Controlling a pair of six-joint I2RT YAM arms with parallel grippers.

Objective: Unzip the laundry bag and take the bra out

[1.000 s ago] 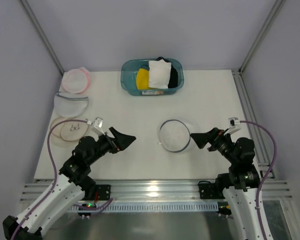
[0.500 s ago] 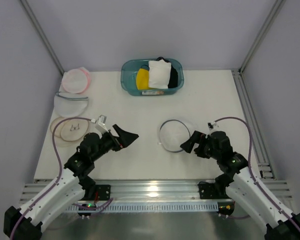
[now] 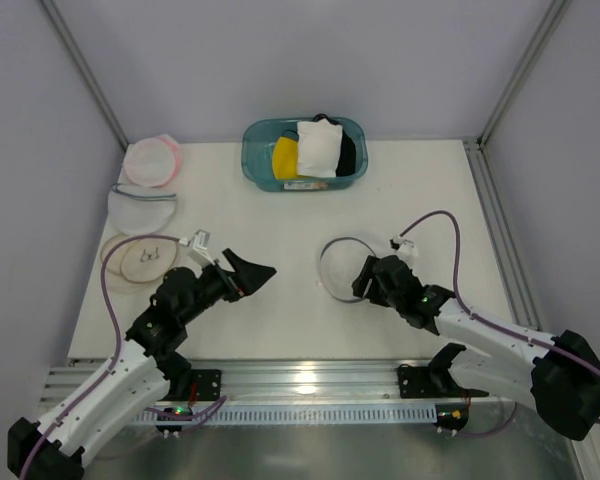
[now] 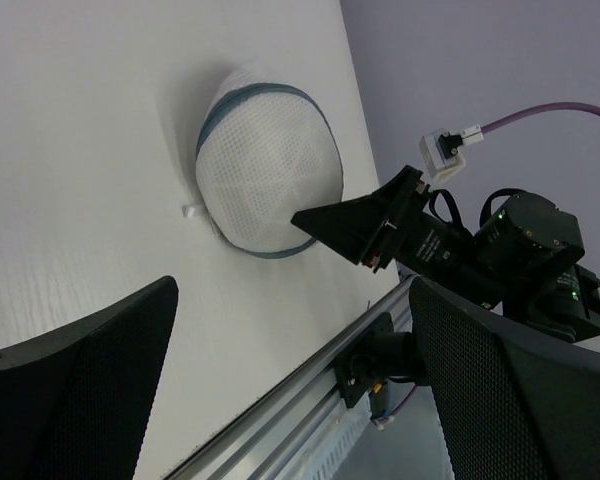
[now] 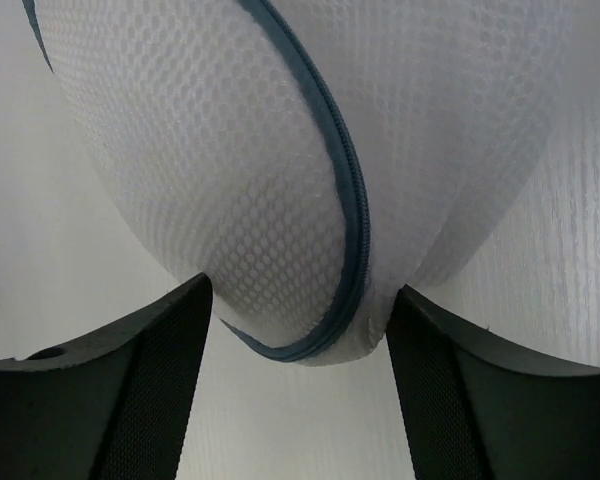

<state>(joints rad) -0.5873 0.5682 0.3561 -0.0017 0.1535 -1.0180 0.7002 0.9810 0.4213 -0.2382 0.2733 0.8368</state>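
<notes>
I would leave the laundry bag on the tabletop if I lifted my right gripper now: its fingers are open around the zipper rim [image 3: 360,299].
The laundry bag [image 3: 342,266] is a round white mesh pouch with a grey-blue zipper rim, lying zipped at the table's middle right. It also shows in the left wrist view [image 4: 265,180] and fills the right wrist view [image 5: 240,150]. My right gripper [image 3: 361,284] is open at the bag's near right edge, and its two fingers [image 5: 130,390] flank the zipper rim. My left gripper [image 3: 256,268] is open and empty, left of the bag and well apart from it. The bra cannot be made out; only white shows through the mesh.
A teal basket [image 3: 253,165] at the back holds a yellow garment [image 3: 285,157], a white square pad [image 3: 317,148] and something black. At the left lie a pink-rimmed pouch [image 3: 150,160], a grey-rimmed mesh pouch [image 3: 142,206] and a beige-rimmed pouch [image 3: 138,262]. A metal rail [image 3: 300,378] runs along the near edge.
My right arm has stretched out low to the left, bringing its open gripper from right of the bag up to the bag's rim. My left gripper has shifted only slightly.
</notes>
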